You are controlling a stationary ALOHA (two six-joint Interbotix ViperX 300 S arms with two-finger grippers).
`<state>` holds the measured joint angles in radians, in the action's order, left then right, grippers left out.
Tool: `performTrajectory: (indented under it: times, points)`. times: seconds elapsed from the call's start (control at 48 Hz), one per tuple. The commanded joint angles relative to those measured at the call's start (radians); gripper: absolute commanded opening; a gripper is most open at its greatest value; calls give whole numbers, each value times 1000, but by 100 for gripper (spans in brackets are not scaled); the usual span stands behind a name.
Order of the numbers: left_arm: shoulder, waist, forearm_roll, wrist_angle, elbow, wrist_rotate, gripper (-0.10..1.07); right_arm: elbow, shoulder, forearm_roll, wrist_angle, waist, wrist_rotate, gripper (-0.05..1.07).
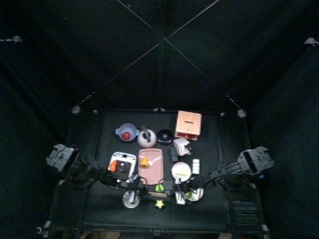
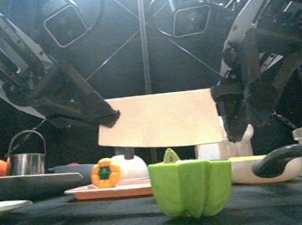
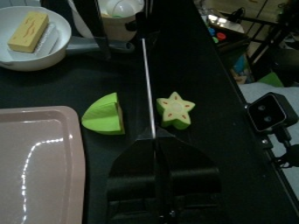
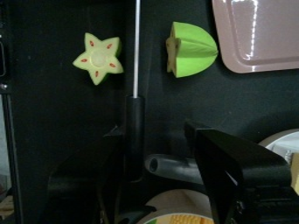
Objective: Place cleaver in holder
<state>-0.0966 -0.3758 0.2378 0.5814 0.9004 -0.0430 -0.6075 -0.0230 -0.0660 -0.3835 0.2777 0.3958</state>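
The right gripper grips the cleaver by its black handle point(image 4: 135, 127) next, to place the cleaver in the holder.
The holder point(image 1: 189, 121) is a salmon-tan block at the back right of the table; in the front view it point(image 2: 168, 118) is hidden behind the cleaver's blade. A pale object point(image 1: 182, 147) lies just in front of it; I cannot make it out clearly. My left gripper point(image 1: 129, 193) hangs over the table's front left, jaws closed on the cleaver's blade. My right gripper point(image 1: 187, 193) hangs over the front right, jaws apart and empty point(image 4: 173, 166). Both are far from the holder.
A pink board point(image 3: 41, 166) lies mid-table. A green star slice point(image 3: 176, 109) and a green half fruit point(image 3: 105, 114) lie near the front edge. A white pan with a yellow block point(image 3: 33, 39), an orange-yellow pepper point(image 2: 190, 186) and a metal cup point(image 2: 28, 156) stand around.
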Motion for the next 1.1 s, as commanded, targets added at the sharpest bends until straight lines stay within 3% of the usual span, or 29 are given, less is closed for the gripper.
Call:
performTrajectory:
  times: [0.0,0.271,0.604,0.75,0.896,1.083]
  points:
    - [23,0,-2,11,-8,2,26,31,37,5,2,-3,2,85]
    - [25,12,0,14,-9,2,26,69,37,-2,-35,-3,0,81]
    - [25,31,2,18,-8,2,26,69,38,5,-64,-3,0,48]
    - [25,38,2,20,-9,-5,28,69,38,0,-66,-5,0,40]
    - [32,41,12,32,-8,-5,37,66,44,2,-67,-5,2,40]
    - [67,44,32,35,3,-5,62,60,71,5,-69,-5,2,39]
